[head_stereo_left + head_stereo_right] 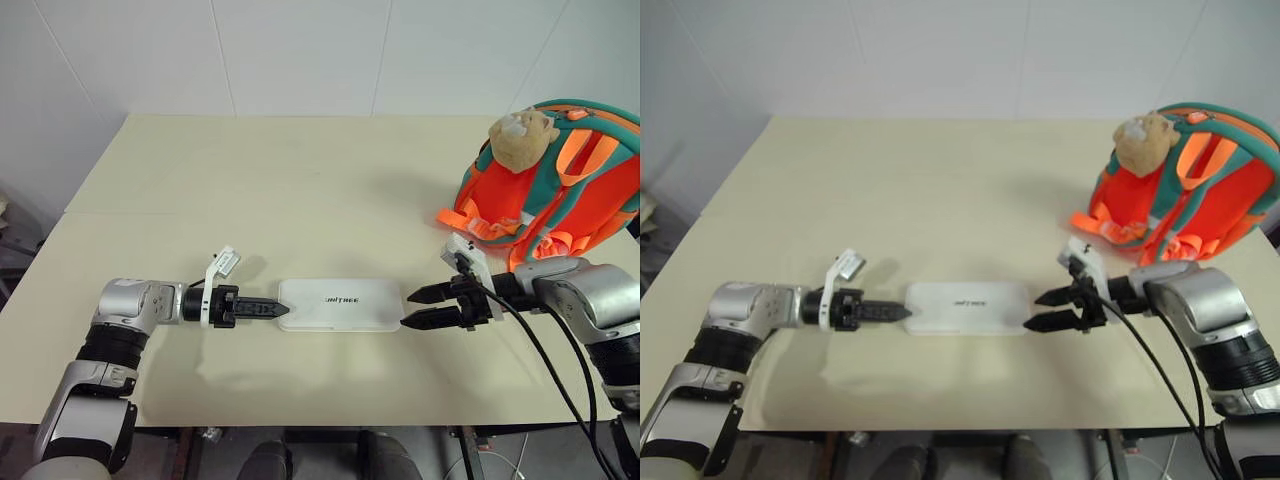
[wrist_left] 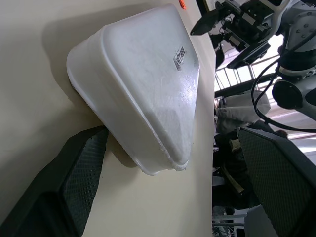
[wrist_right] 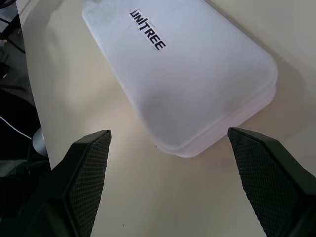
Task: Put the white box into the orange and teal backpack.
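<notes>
My left gripper grips the white box by its short end (image 1: 287, 304) beside the lettering's start next, to get it into the backpack (image 1: 560, 195).
The white box (image 1: 338, 304) lies flat near the table's front edge, its dark lettering facing up. My left gripper (image 1: 272, 310) points at the box's left end and is open; in the left wrist view the box (image 2: 143, 84) lies ahead of its spread fingers (image 2: 74, 182). From the other side, my right gripper (image 1: 420, 306) is open at the box's right end, with nothing between its fingers (image 3: 84, 173). The orange and teal backpack (image 1: 560, 195) stands at the table's right edge, behind my right arm, with a tan plush toy (image 1: 522, 138) on it.
The beige table (image 1: 300, 180) stretches wide behind the box up to a white wall. Its front edge runs just below both arms. Black cables (image 1: 545, 350) hang from my right wrist.
</notes>
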Controlling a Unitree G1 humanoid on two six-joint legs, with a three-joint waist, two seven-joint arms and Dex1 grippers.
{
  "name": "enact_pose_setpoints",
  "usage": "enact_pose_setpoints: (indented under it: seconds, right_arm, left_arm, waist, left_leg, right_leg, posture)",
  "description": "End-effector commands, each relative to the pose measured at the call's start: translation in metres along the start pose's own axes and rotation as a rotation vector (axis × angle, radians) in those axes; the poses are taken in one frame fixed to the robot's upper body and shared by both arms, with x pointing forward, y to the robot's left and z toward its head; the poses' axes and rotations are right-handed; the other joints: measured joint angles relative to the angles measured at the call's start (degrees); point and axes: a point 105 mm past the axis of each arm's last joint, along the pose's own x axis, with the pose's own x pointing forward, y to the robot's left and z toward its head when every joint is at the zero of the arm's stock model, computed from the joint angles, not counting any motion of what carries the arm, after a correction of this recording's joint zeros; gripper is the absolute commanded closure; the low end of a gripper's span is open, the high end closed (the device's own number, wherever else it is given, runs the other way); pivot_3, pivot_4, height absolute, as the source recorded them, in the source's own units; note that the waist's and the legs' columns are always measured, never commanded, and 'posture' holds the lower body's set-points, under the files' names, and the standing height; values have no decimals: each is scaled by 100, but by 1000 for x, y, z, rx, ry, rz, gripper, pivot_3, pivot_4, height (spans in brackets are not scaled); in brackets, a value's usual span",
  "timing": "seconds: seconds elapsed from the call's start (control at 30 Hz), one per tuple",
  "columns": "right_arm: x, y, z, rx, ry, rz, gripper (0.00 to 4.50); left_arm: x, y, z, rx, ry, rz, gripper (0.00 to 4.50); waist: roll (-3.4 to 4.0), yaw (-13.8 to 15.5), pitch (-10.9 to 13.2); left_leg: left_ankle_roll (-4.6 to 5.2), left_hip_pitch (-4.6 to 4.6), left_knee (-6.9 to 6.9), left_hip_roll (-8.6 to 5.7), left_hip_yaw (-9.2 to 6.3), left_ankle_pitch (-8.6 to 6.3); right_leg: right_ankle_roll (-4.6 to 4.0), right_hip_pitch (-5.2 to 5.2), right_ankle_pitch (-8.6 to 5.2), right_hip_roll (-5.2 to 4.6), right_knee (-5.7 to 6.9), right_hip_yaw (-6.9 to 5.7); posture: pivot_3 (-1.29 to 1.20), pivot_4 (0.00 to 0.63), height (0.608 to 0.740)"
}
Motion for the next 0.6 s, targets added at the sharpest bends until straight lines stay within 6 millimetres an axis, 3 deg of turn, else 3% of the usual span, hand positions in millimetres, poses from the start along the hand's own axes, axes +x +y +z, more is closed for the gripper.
enact_pose_setpoints:
  seconds: [0.03,0.27,0.47,0.6]
  right_arm:
    - [6,2,5,-22,-14,23,0]
    - [16,3,5,-24,-16,49,0]
    - [6,-6,4,-15,-29,5,0]
    - [10,-7,5,-23,-30,5,0]
  left_arm:
    - [4,10,-15,-44,37,51,26]
    - [5,9,-16,-37,42,55,26]
    - [3,8,-14,-31,38,61,26]
    - [5,10,-16,-36,39,63,26]
  waist:
    - [0,2,0]
    - [0,-3,0]
    - [0,-3,0]
    - [0,-3,0]
  left_leg:
    - [0,0,1,0,0,0]
    - [0,0,1,0,0,0]
    - [0,0,1,0,0,0]
    - [0,0,0,0,0,0]
  right_leg:
    - [0,1,0,0,0,0]
    - [1,0,0,0,2,0]
    - [1,0,0,0,1,0]
    - [1,0,0,0,0,0]
  posture:
    - [0,150,740]
    - [0,150,740]
    - [0,150,740]
    - [0,150,740]
